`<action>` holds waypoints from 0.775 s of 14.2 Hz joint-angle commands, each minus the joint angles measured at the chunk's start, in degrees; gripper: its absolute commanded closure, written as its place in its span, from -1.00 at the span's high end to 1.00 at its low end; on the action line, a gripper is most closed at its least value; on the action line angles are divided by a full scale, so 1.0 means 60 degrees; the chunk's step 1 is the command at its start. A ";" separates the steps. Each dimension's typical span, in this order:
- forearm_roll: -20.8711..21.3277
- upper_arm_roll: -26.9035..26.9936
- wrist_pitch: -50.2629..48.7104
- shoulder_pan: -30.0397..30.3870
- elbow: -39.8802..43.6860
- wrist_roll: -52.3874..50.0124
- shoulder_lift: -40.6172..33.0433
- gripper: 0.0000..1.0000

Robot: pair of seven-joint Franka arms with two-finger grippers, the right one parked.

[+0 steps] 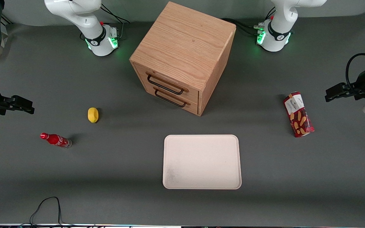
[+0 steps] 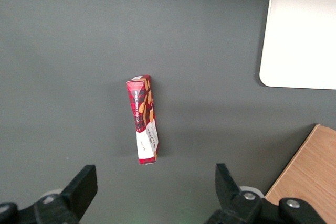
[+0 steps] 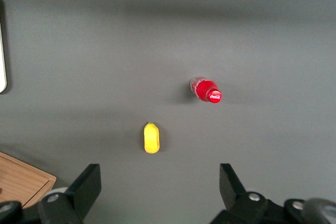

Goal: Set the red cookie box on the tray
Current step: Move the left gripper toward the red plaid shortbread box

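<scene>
Next, my gripper grabs the red cookie box by its middle, where the white label ends, to set the box on the tray.
The red cookie box lies flat on the grey table toward the working arm's end, its white label end pointing away from the front camera. It also shows in the left wrist view. The cream-white tray lies empty near the table's middle, nearer the front camera than the box; its corner shows in the left wrist view. My left gripper hangs above the table beside the box's label end, apart from it. In the left wrist view the gripper is open wide and empty.
A wooden two-drawer cabinet stands farther from the front camera than the tray; its edge shows in the left wrist view. A yellow object and a small red soda bottle lie toward the parked arm's end. A black cable loops at the front edge.
</scene>
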 commanded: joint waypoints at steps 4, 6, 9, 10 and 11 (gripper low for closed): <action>0.0177 -0.0005 -0.0314 0.0085 0.0001 0.0047 -0.0311 1.00; 0.0178 0.0010 -0.0358 0.0363 -0.0086 0.0091 -0.0312 1.00; 0.0353 0.0039 -0.0228 0.0612 -0.1181 0.0136 -0.0443 1.00; 0.0353 0.0054 0.0165 0.0671 -0.1693 0.0121 -0.0400 1.00; 0.0353 0.0054 0.0894 0.0773 -0.2438 0.0106 -0.0472 1.00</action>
